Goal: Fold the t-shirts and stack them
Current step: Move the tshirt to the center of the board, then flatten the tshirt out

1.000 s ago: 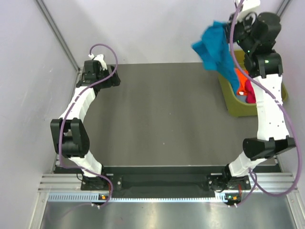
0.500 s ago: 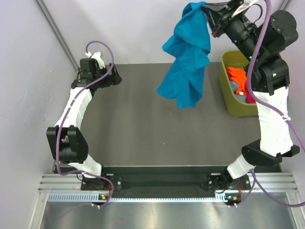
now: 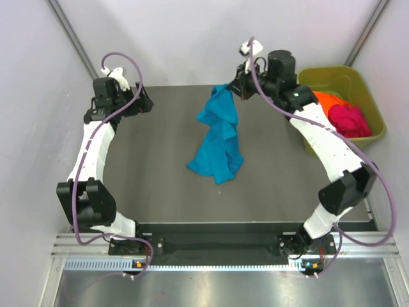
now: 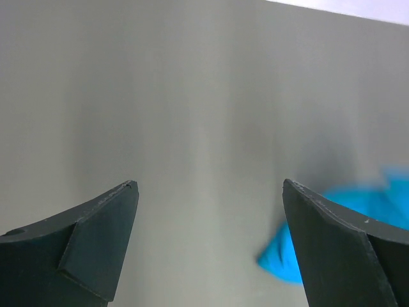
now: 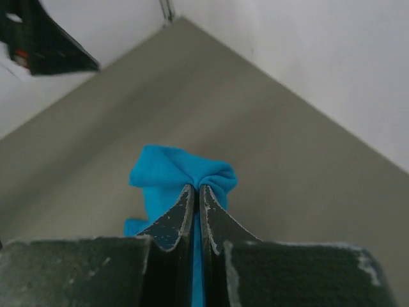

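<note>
The left gripper grabs a loose corner of the teal-blue t-shirt (image 3: 217, 141) next, away from the right gripper's pinch, to spread the t-shirt for folding.
A teal-blue t-shirt (image 3: 217, 141) hangs crumpled from my right gripper (image 3: 235, 88), its lower part bunched on the dark table (image 3: 160, 173) near the middle. In the right wrist view the right gripper (image 5: 197, 187) is shut on a pinch of the teal-blue t-shirt (image 5: 172, 176). An orange t-shirt (image 3: 326, 101) and a magenta-pink t-shirt (image 3: 350, 119) lie in the olive-green tub (image 3: 319, 77) at the back right. My left gripper (image 3: 142, 101) is open and empty at the back left; in its wrist view (image 4: 209, 192) a teal-blue corner (image 4: 358, 217) shows at the right.
Grey walls close in the table on the left, back and right. The tub stands against the right wall. The arm bases sit on a metal rail (image 3: 217, 246) at the near edge.
My right gripper has swung from above the tub to the left and down, carrying the teal-blue t-shirt until its lower part rests on the table. My left arm has shifted slightly to the left.
</note>
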You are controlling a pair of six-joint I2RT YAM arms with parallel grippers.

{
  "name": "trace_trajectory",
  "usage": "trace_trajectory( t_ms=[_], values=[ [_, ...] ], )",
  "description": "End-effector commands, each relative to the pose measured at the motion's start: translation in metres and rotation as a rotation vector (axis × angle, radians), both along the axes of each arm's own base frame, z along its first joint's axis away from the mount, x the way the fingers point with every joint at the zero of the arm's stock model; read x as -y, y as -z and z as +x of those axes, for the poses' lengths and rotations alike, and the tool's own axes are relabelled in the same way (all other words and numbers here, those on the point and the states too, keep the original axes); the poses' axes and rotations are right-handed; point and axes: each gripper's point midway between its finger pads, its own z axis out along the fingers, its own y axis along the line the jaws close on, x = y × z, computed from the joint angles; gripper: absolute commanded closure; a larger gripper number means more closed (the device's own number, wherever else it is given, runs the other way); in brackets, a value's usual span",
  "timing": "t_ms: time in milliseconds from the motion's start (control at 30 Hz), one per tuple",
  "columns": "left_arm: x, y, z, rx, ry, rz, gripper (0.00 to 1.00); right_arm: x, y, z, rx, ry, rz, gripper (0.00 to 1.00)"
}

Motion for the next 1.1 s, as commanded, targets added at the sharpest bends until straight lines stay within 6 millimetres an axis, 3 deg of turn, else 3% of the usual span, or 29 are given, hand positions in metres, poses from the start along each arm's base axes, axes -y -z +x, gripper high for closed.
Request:
trace_trajectory(
  t_ms=[0, 100, 267, 300, 467, 500, 533, 633, 767, 800, 900, 1067],
  values=[
    [0.027, -0.016, -0.024, 0.034, 0.137, -0.063, 0.01, -0.007, -0.037, 0.003, 0.144, -0.028, 0.013, 1.00],
    [0.052, 0.004, -0.046, -0.046, 0.221, -0.176, 0.02, 0.011, -0.024, 0.034, 0.135, 0.085, -0.023, 1.00],
    [0.080, 0.057, -0.079, -0.183, 0.270, -0.175, 0.05, 0.073, 0.002, 0.081, 0.032, 0.328, 0.031, 1.00],
    [0.088, 0.071, -0.087, -0.213, 0.292, -0.155, 0.05, 0.088, 0.015, 0.089, 0.010, 0.403, 0.008, 1.00],
    [0.108, 0.105, -0.097, -0.323, 0.362, -0.148, 0.01, 0.135, 0.059, 0.100, -0.068, 0.555, -0.073, 1.00],
    [0.115, 0.118, -0.098, -0.364, 0.380, -0.163, 0.01, 0.139, 0.074, 0.099, -0.098, 0.563, -0.089, 0.93],
    [0.120, 0.123, -0.095, -0.370, 0.390, -0.173, 0.01, 0.142, 0.081, 0.098, -0.110, 0.565, -0.099, 0.60],
    [0.131, 0.142, -0.083, -0.415, 0.403, -0.213, 0.08, 0.146, 0.094, 0.091, -0.129, 0.562, -0.121, 0.20],
    [0.147, 0.157, -0.061, -0.471, 0.447, -0.289, 0.23, 0.143, 0.088, 0.082, -0.108, 0.519, -0.134, 0.18],
    [0.153, 0.163, -0.048, -0.487, 0.465, -0.308, 0.26, 0.142, 0.085, 0.080, -0.107, 0.513, -0.129, 0.18],
    [0.166, 0.175, -0.027, -0.521, 0.486, -0.363, 0.29, 0.140, 0.085, 0.074, -0.118, 0.492, -0.122, 0.18],
    [0.183, 0.186, -0.009, -0.531, 0.509, -0.368, 0.30, 0.139, 0.087, 0.064, -0.126, 0.478, -0.121, 0.18]
  ],
)
